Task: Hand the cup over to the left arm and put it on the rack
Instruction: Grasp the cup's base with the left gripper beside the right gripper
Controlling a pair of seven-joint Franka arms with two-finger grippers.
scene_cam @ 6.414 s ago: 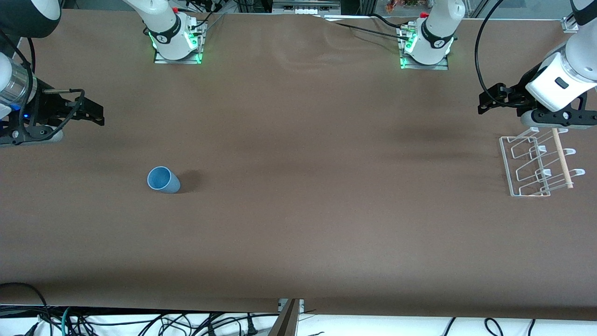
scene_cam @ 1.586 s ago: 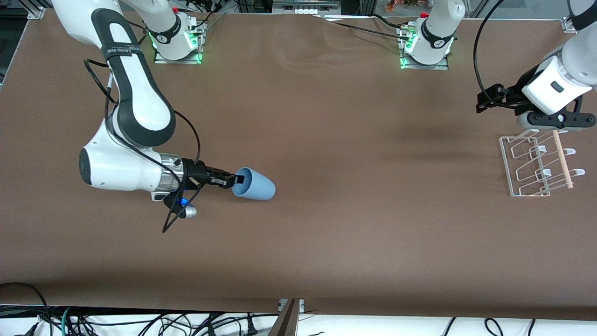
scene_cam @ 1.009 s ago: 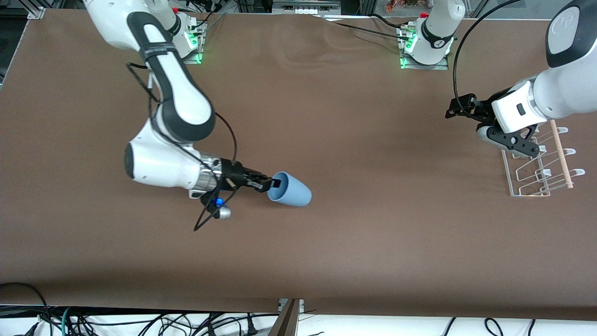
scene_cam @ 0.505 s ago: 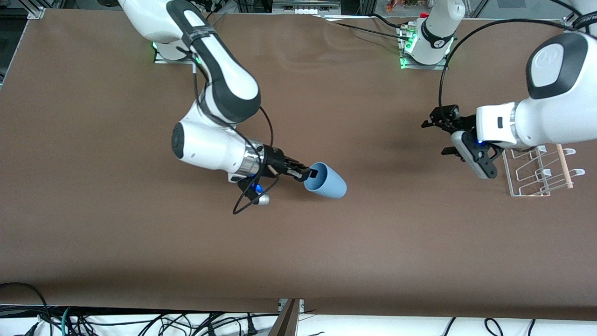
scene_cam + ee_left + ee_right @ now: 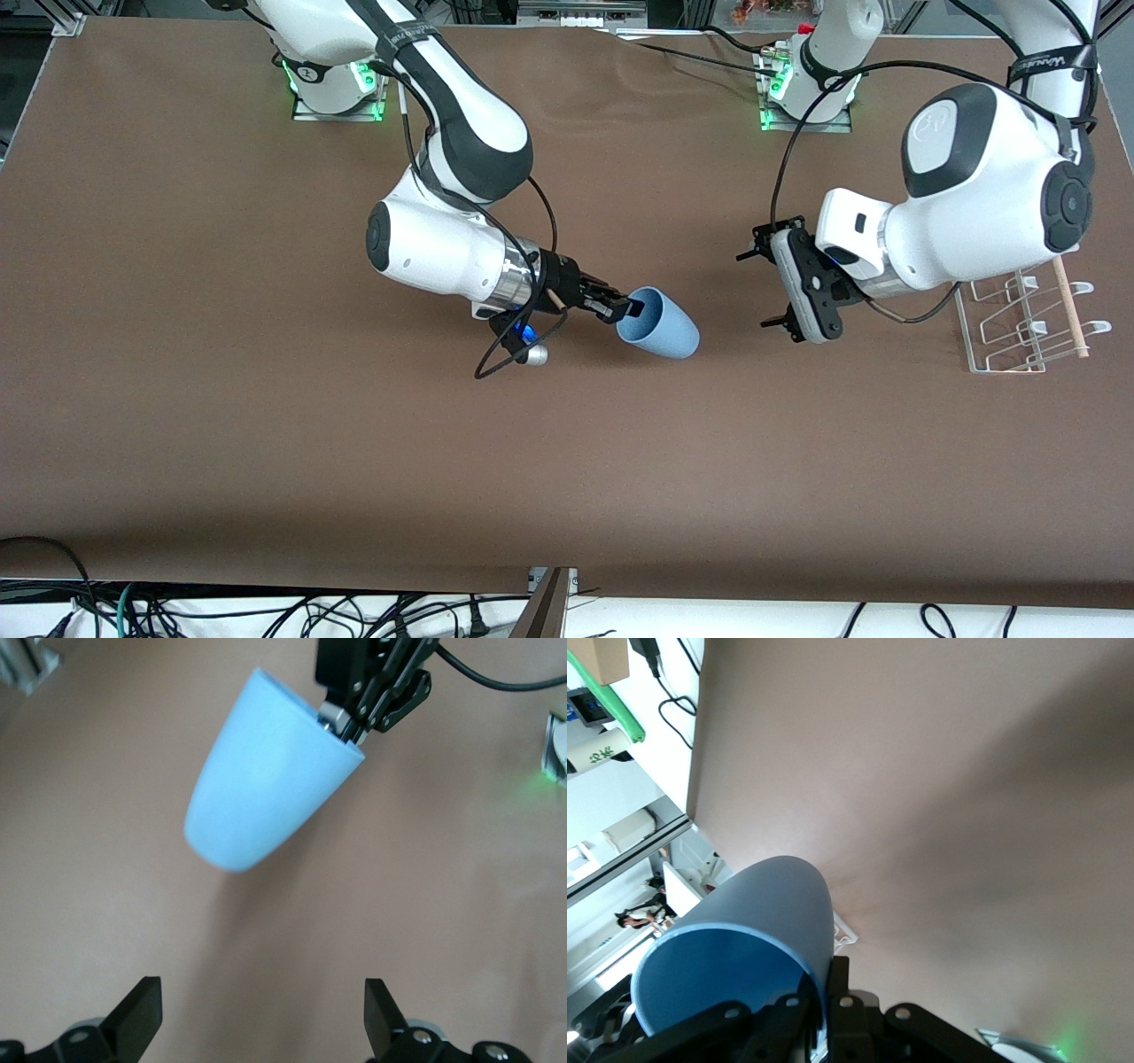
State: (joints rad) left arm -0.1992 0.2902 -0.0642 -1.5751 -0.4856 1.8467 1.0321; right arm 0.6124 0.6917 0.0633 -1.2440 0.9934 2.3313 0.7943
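I need to grab the light-blue cup by its closed base end (image 5: 683, 337) with my left gripper next, so the cup's rim stays free to go onto the rack (image 5: 1028, 323).
The light-blue cup (image 5: 663, 325) hangs on its side over the middle of the table, its base pointing toward the left arm's end. My right gripper (image 5: 631, 309) is shut on the cup's rim, one finger inside and one outside (image 5: 833, 992). My left gripper (image 5: 757, 291) is open, a short gap from the cup's base and facing it. In the left wrist view the cup (image 5: 266, 780) lies ahead of the wide-spread left gripper (image 5: 261, 1020), with the right gripper (image 5: 354, 719) on its rim. The white wire rack (image 5: 1028, 323) with its wooden dowel stands at the left arm's end.
Both arm bases (image 5: 332, 75) (image 5: 811, 89) with green lights stand along the table's edge farthest from the front camera. A black cable loop (image 5: 505, 359) hangs under the right wrist. The left arm's bulky elbow (image 5: 983, 177) hangs over the table beside the rack.
The right gripper has carried the cup toward the left arm's end. The left arm has swung away from the rack toward the cup, its open gripper now turned to face the cup's base.
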